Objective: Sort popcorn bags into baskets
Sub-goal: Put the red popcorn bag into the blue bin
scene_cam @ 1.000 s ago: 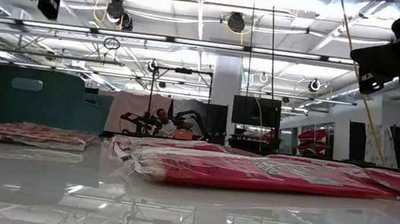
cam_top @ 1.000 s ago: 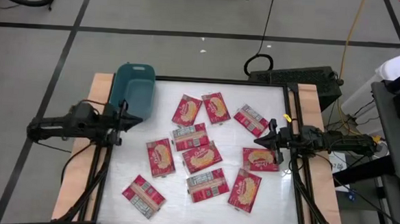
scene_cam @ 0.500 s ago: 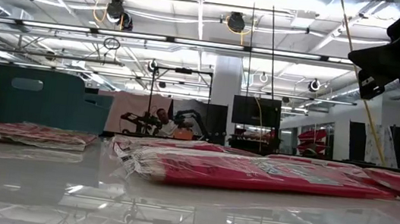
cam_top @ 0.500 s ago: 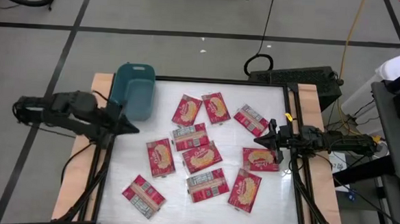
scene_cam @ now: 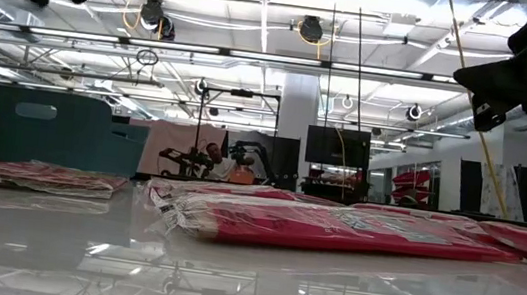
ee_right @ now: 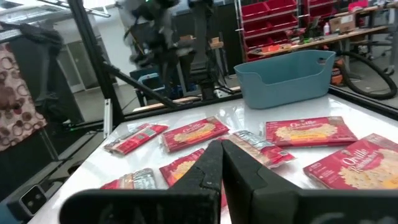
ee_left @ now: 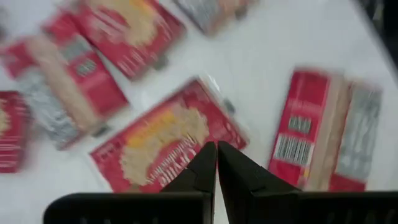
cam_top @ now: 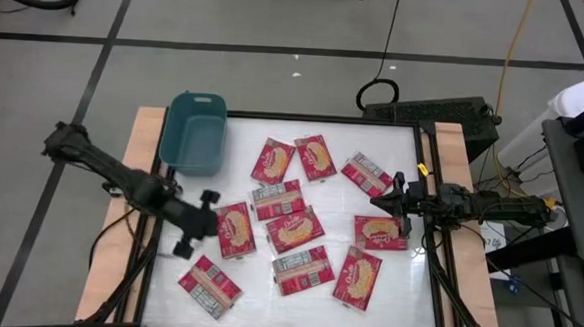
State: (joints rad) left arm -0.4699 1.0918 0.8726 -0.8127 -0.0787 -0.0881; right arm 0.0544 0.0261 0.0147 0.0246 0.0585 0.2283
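Observation:
The popcorn bag needs to be sorted into its basket (cam_top: 196, 130), so my left gripper should next grab the popcorn bag by its long edge (cam_top: 221, 236) beside the brand lettering.
Several flat red popcorn bags (cam_top: 294, 229) lie scattered on the white table top, some picture side up, some label side up. The teal basket (cam_top: 196, 130) stands at the far left corner, also seen in the low view (scene_cam: 64, 130) and the right wrist view (ee_right: 286, 78). My left gripper (cam_top: 207, 225) is shut and hangs above the table beside a picture-side-up bag (cam_top: 234, 229). Its wrist view shows the shut fingertips (ee_left: 216, 155) over that bag (ee_left: 155, 146). My right gripper (cam_top: 375, 202) is shut and waits raised at the table's right side, above another bag (cam_top: 380, 232).
A label-side-up bag (cam_top: 209, 282) lies near the near left corner. The table's dark frame rails (cam_top: 427, 171) run along both sides. Bare white top lies between the basket and the bags (cam_top: 185, 203). Beyond the far edge sits a dark box with cables (cam_top: 430, 113).
My left arm has swung from beside the basket toward the near edge and inward, ending over the bag left of the middle, and it has tipped to point down at the table. The bags and the basket have stayed in place.

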